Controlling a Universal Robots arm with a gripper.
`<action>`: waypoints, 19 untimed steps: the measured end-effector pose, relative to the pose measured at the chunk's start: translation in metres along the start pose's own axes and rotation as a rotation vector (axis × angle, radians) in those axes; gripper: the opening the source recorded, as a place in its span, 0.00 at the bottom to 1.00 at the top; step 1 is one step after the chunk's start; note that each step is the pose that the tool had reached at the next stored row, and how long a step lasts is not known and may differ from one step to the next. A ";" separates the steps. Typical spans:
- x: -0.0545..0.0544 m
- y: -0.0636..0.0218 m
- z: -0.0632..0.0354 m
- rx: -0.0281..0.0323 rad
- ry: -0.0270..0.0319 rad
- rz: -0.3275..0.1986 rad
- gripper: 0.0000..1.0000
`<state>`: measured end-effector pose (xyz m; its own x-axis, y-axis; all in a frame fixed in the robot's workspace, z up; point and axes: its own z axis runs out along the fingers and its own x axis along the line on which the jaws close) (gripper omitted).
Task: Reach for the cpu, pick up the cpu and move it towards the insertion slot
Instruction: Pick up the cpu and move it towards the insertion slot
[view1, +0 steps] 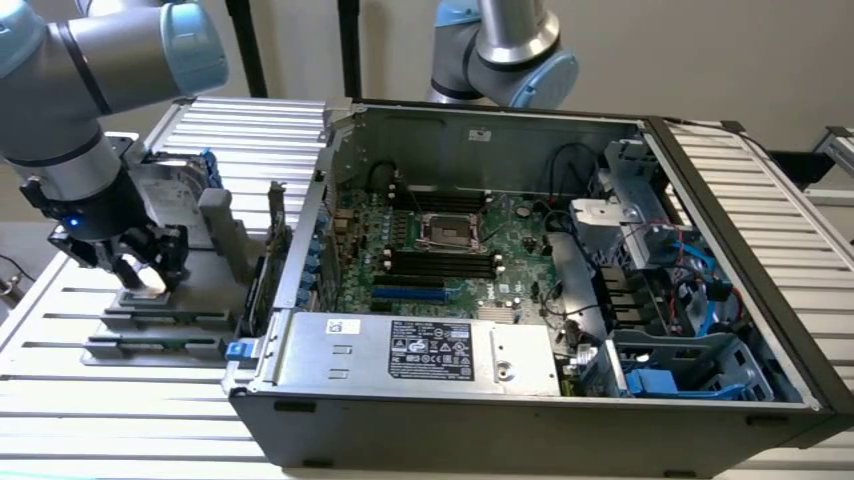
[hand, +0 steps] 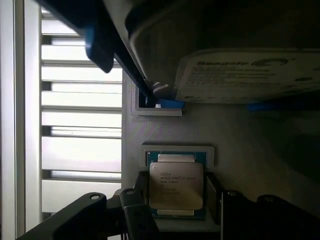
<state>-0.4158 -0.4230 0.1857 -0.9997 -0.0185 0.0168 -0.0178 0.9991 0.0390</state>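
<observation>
Next, my gripper needs to lift the cpu by its open side edges, since the holder's raised rim wraps the cpu's end near the hard drive.
The cpu (hand: 176, 185), a flat silvery square chip with printed text, lies in a pale holder on the grey fixture plate (hand: 240, 145). My gripper (hand: 176, 196) is closed on it. One dark finger (hand: 134, 202) stands on each side of the chip. In the exterior view my gripper (view1: 144, 278) hangs over the fixture at the exterior view's left, with the cpu (view1: 144, 293) pale beneath it. The insertion slot (view1: 445, 233) sits in the green board inside the open computer case, well to the exterior view's right of my gripper.
An upright silver hard drive (hand: 250, 70) with a blue frame stands just beside the cpu holder (view1: 174, 195). The case wall (view1: 287, 250) rises between the fixture and the board. The shoulder of my robot arm (view1: 507, 55) is behind the case. The table top (view1: 120, 400) is slatted metal.
</observation>
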 end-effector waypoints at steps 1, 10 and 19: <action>0.000 0.0001 -0.0032 0.0000 0.0001 0.000 0.55; 0.001 0.0001 -0.0437 0.0001 0.0003 -0.005 0.55; -0.001 0.0001 -0.0847 0.0003 0.0008 -0.019 0.55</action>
<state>-0.4136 -0.4261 0.2703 -0.9991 -0.0376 0.0169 -0.0369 0.9986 0.0390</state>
